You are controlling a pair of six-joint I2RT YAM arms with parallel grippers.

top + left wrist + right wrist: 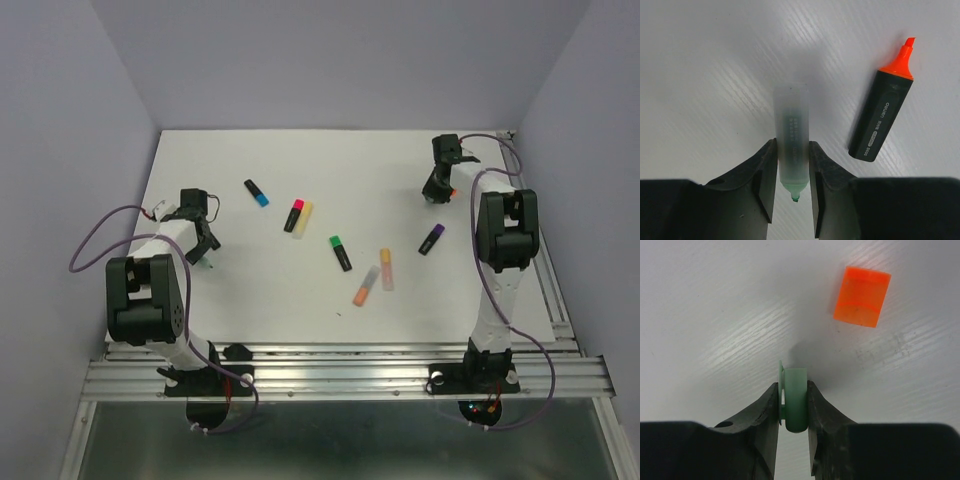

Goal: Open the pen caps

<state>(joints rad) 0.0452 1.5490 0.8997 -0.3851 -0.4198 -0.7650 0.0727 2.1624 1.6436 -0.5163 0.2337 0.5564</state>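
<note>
The mint green pen cap (795, 397) is just above bare, flat table and would come to rest clear of the orange cap, so the robot's right gripper should open.
My left gripper (792, 150) is shut on a pale mint pen body (791, 125). Its cap is off and its green tip points back between the fingers. A black pen body (881, 114) with a bare orange tip lies just to the right of it. My right gripper (792, 390) is shut on a mint green pen cap (795, 397), held just above the table. A loose orange pen cap (862, 296) lies beyond it to the right. In the top view the left gripper (200, 250) is at the left and the right gripper (437, 192) at the far right.
Capped highlighters lie across the middle of the white table (300, 300): a blue-capped one (257, 192), a pink and a yellow one side by side (298, 215), a green-capped one (340, 252), two pastel orange ones (375, 278) and a purple-capped one (431, 238).
</note>
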